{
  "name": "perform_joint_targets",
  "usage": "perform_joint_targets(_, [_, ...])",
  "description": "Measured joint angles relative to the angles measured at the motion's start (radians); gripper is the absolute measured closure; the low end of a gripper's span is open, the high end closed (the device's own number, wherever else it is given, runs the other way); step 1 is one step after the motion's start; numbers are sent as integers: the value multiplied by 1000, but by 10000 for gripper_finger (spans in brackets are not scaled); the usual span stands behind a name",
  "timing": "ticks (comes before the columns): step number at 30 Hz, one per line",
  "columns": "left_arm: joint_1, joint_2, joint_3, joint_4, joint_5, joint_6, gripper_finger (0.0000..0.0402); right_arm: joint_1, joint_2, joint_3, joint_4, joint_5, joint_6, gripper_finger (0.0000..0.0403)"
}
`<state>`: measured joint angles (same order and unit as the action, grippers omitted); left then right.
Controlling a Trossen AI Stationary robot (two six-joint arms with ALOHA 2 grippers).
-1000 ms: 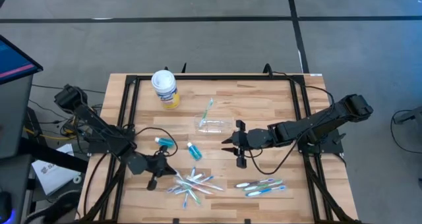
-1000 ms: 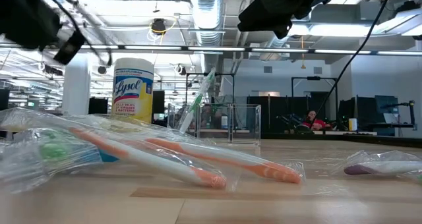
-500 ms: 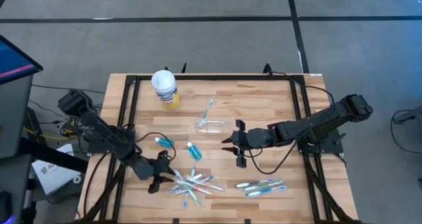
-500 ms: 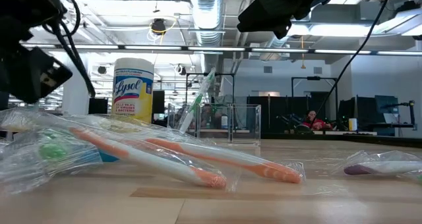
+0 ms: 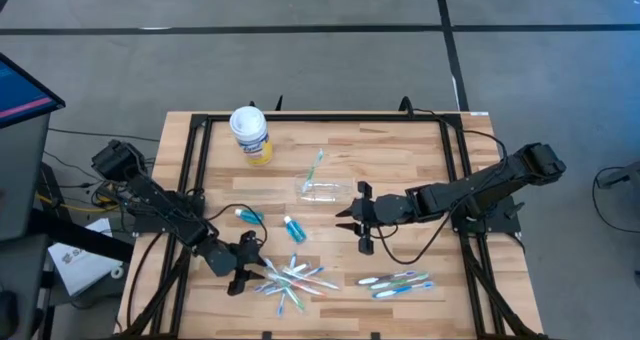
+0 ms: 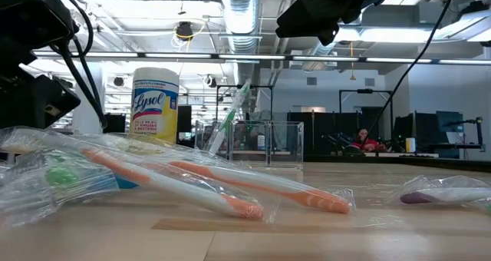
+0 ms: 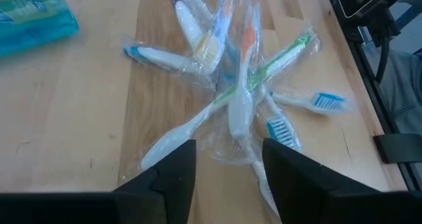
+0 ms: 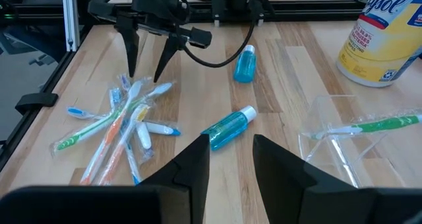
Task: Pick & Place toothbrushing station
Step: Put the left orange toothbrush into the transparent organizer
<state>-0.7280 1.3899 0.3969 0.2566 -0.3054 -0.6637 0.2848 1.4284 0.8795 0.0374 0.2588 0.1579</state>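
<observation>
Next, the left gripper takes the orange-and-white toothbrush by its white head end (image 7: 241, 113), to hand it over for the cup.
A pile of wrapped toothbrushes (image 5: 295, 278) lies near the table's front edge; it also shows in the left wrist view (image 7: 231, 99). My left gripper (image 5: 252, 268) is open just left of the pile and low over it (image 7: 224, 184), its fingers astride the near head ends. A clear cup (image 5: 326, 188) stands mid-table with a green toothbrush (image 5: 316, 166) leaning in it. Two teal bottles with white caps (image 5: 250, 216) (image 5: 294, 229) lie flat. A second toothbrush group (image 5: 398, 283) lies front right. My right gripper (image 5: 348, 221) hangs open and empty right of the cup.
A white tub with a yellow label (image 5: 250, 135) stands at the far left of the table. A black frame rail (image 5: 320, 120) runs round the tabletop. Bare wood shows between the cup and the far rail, and at the table's right.
My left gripper has come down and moved toward the table's right and near edge, opening beside the toothbrush pile. Its fingers are now open. The right arm and all objects have kept still.
</observation>
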Motion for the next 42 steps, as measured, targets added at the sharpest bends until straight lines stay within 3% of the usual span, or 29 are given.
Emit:
perform_joint_targets(18, [0,2,0,0,0,0,253,0,0,0,0,0,0,295])
perform_joint_targets(29, [0,86,0,92,0,-4,259,0,0,0,0,0,-9,295])
perform_joint_targets(33, [0,85,0,92,9,-4,283,0,0,0,0,0,-11,295])
perform_joint_targets(42, [0,85,0,94,42,-1,391,0,0,0,0,0,-11,295])
